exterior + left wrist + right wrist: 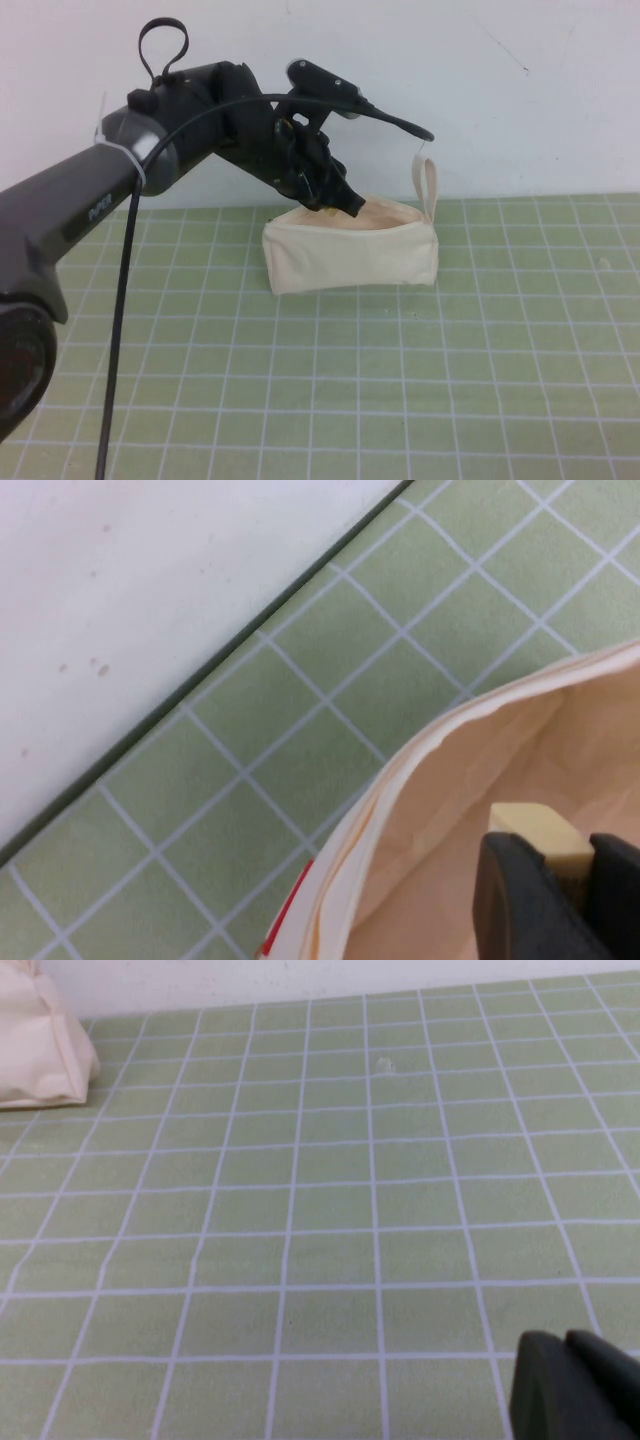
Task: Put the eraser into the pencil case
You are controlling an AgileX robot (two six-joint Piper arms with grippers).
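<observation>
My left gripper is ready to open now. In the left wrist view the eraser [540, 825] hangs inside the pencil case's opening [450, 830], so the eraser would fall into the pencil case.
The cream-white pencil case [350, 258] stands open on the green grid mat near the back wall, its loop strap [430, 188] sticking up at the right end. My left gripper [345, 203] reaches down into the case's open mouth from the left. In the left wrist view it [560, 880] is shut on the tan-yellow eraser [545, 838], held just over the beige lining [450, 810]. The case also shows in the right wrist view [40, 1045]. My right gripper [575, 1380] hovers low over bare mat, away from the case, its fingers together.
The green grid mat [400, 380] covers the table. A white wall [500, 100] rises right behind the case. The left arm's black cable [125, 300] hangs down at the left.
</observation>
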